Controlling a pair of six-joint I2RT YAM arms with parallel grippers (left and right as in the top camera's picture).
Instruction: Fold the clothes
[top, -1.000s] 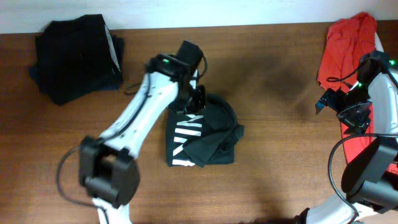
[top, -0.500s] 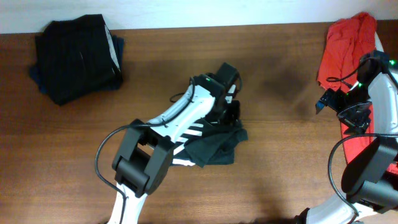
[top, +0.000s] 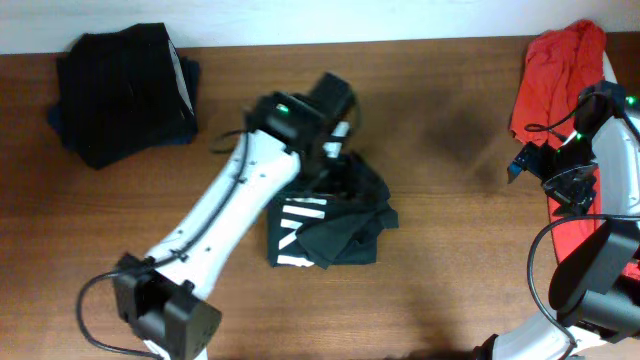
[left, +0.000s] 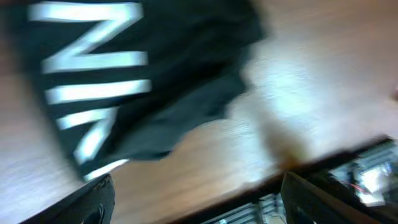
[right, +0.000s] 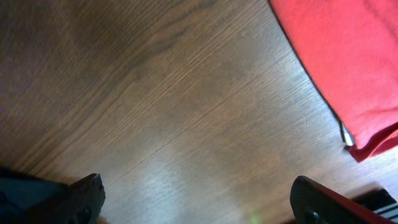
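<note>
The left gripper grabs the dark T-shirt by its loose, folded-over flap beside the white lettering next, to open the bunched side out for folding.
The clothes in play are a dark T-shirt with white block lettering, lying bunched and partly folded at the table's middle. In the left wrist view the T-shirt is blurred and fills the upper left. My left gripper hovers over the shirt's far edge. In its own view my left gripper is open, with only wood between the fingers. My right gripper stands at the far right beside a red shirt. From the wrist, my right gripper is open over bare wood, the red shirt to the upper right.
A stack of folded dark garments lies at the back left corner. The red shirt drapes over the table's right edge under the right arm. The table's front edge shows in the left wrist view.
My left gripper swung right across the T-shirt, came back left and opened, letting go of the cloth. The right arm has not moved.
</note>
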